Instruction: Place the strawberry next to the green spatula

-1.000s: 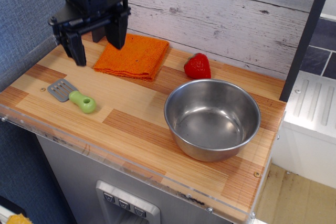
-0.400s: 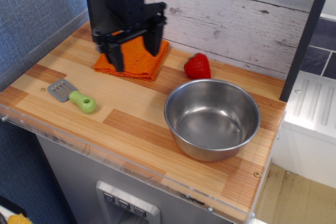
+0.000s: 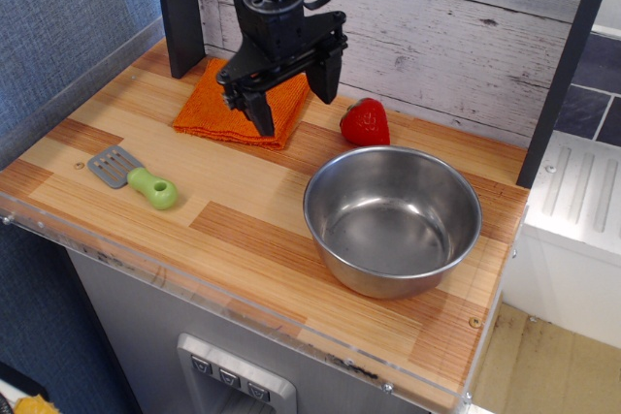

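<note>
I should next grab the strawberry by its plump red body (image 3: 365, 125) to put it beside the green spatula (image 3: 133, 175).
The red strawberry (image 3: 366, 123) lies on the wooden counter at the back, just behind the steel bowl. The green spatula (image 3: 133, 175) lies at the front left, grey blade pointing back left. My gripper (image 3: 296, 97) hangs open and empty above the right edge of the orange cloth, to the left of the strawberry and apart from it. Its two black fingers (image 3: 262, 111) point down with a wide gap between them.
A steel bowl (image 3: 392, 217) stands at the right front of the counter. An orange folded cloth (image 3: 236, 105) lies at the back left, partly behind the gripper. A dark post (image 3: 179, 7) stands at the back left against the plank wall.
My gripper has moved right, from above the counter's left side, across the orange cloth, toward the strawberry. It stays open. The objects have not moved.
</note>
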`<state>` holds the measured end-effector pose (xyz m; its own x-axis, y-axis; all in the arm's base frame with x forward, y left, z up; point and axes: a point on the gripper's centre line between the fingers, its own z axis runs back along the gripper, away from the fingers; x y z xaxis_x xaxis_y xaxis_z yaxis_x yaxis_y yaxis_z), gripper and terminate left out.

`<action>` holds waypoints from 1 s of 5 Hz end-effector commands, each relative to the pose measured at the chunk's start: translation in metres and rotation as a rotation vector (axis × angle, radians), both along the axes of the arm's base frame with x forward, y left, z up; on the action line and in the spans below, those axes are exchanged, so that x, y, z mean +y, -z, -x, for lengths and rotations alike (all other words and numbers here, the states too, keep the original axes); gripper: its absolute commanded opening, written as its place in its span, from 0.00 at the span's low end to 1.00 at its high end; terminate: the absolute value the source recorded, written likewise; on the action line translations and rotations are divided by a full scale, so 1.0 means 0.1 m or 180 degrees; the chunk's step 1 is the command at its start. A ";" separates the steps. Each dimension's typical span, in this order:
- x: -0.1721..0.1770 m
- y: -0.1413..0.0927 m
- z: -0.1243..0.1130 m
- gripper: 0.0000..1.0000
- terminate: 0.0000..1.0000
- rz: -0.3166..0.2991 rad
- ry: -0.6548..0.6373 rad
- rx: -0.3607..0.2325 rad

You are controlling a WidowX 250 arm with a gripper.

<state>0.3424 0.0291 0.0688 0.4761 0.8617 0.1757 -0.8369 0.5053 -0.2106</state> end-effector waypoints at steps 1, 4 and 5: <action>-0.10 -0.02 -0.32 1.00 0.00 0.0011 -0.0047 -0.0161; -0.36 0.13 -0.60 1.00 0.00 0.0517 0.0153 -0.0500; -0.36 0.23 -0.59 1.00 0.00 0.0491 0.0203 -0.0353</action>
<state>0.3947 -0.0054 0.0247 0.5144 0.8549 0.0669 -0.7948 0.5046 -0.3372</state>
